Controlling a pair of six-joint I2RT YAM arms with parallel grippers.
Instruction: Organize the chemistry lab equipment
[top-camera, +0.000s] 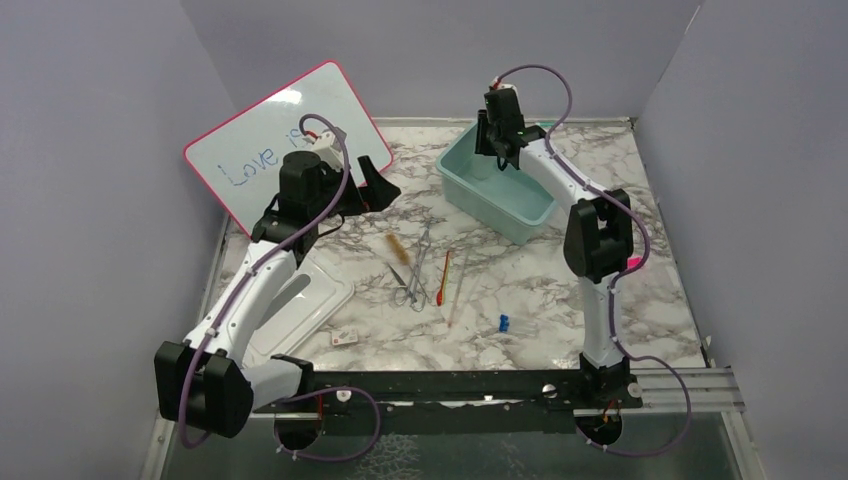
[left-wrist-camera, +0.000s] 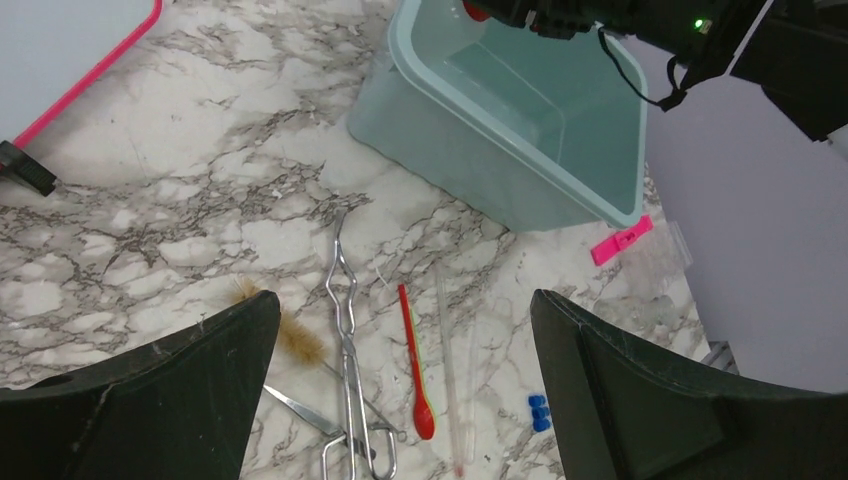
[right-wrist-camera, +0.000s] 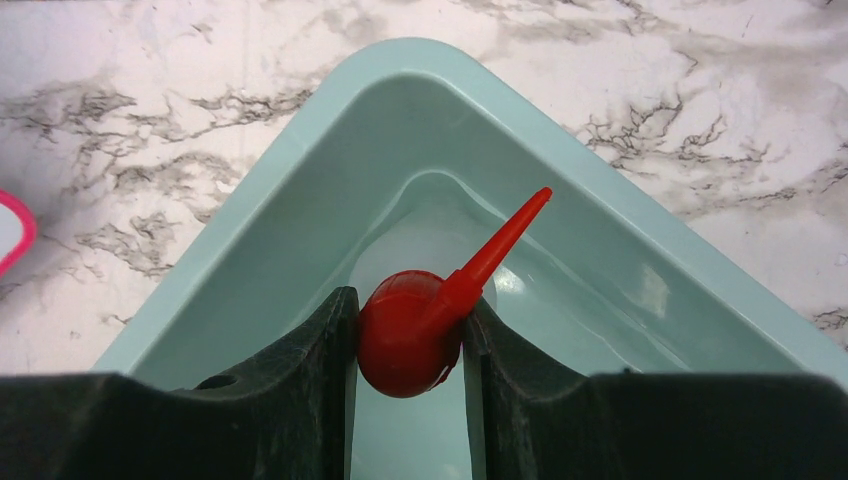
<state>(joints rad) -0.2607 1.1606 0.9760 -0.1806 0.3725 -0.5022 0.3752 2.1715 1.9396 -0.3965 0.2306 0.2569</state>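
My right gripper opens now, since the squeeze bottle's body is upright inside the sides of the bin's corner and the bottle would stand in the teal bin (right-wrist-camera: 300, 165).
My right gripper (right-wrist-camera: 408, 345) is shut on the red nozzle cap (right-wrist-camera: 415, 330) of the clear squeeze bottle and holds it inside the far corner of the teal bin (right-wrist-camera: 300, 165). The bottle's clear body is mostly hidden under the cap. On the marble lie metal forceps (left-wrist-camera: 345, 330), tweezers (left-wrist-camera: 300, 410), a brown-bristle brush (left-wrist-camera: 300, 340), a thin red stick (left-wrist-camera: 415, 365) and a clear rod (left-wrist-camera: 450, 370). My left gripper (left-wrist-camera: 405, 300) is open and empty, held above these tools, near the whiteboard in the top view (top-camera: 375, 185).
The pink-framed whiteboard (top-camera: 270, 140) leans at the back left. A white tray (top-camera: 310, 300) lies under the left arm. A small blue piece (top-camera: 504, 322), a pink clip (left-wrist-camera: 620, 240) and a small white piece (top-camera: 345, 339) lie on the marble. Grey walls enclose the table.
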